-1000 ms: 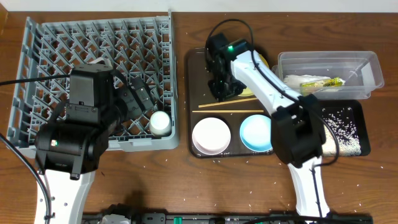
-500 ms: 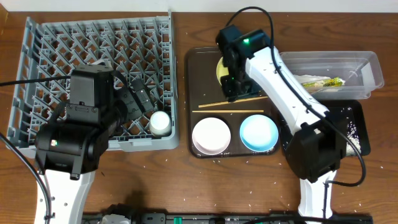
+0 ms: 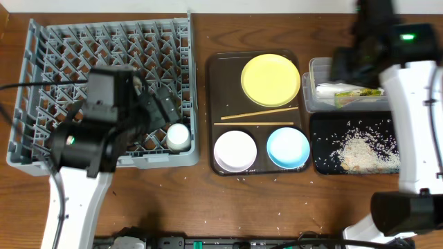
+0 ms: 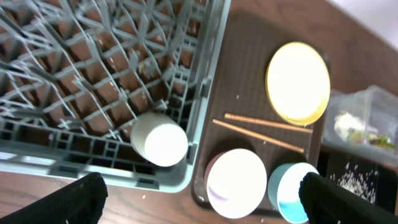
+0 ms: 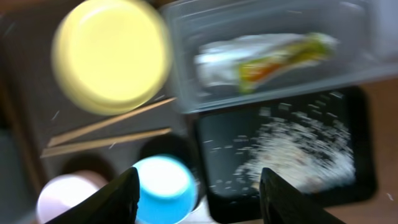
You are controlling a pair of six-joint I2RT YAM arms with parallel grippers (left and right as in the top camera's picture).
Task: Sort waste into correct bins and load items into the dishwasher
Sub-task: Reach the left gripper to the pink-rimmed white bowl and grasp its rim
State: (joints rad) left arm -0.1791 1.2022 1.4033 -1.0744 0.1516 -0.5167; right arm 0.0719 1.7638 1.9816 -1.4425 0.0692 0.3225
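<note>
The robot's left hand will next pinch the white bowl point(image 3: 235, 151) by its rim nearest the dish rack, so the bowl's base stays free to load tilted.
The grey dish rack point(image 3: 83, 76) holds a small white cup point(image 3: 178, 135) lying at its front right corner. My left gripper point(image 3: 159, 107) hovers open and empty above that corner; its view shows the cup point(image 4: 160, 140). The yellow plate point(image 3: 270, 79), two chopsticks point(image 3: 257, 119), the white bowl point(image 3: 235, 151) and the light-blue bowl point(image 3: 288, 147) lie on the brown tray. The clear tub point(image 3: 360, 69) holds the green-and-yellow wrapper point(image 5: 280, 56) and white paper point(image 5: 217, 65). Rice point(image 3: 363, 149) lies in the black tray point(image 3: 325, 124). My right gripper point(image 3: 346, 63) is open and empty, high over the tub.
The dark brown serving tray point(image 3: 223, 90) sits between the rack and the two bins. Loose rice grains are scattered on the wooden table around the tray point(image 3: 242, 178). The right arm's white links point(image 3: 419, 104) run along the far right edge.
My right arm has swung away from the yellow plate, rightward and up, to above the clear tub, uncovering the plate. My left arm has shifted slightly and stays over the rack's corner.
</note>
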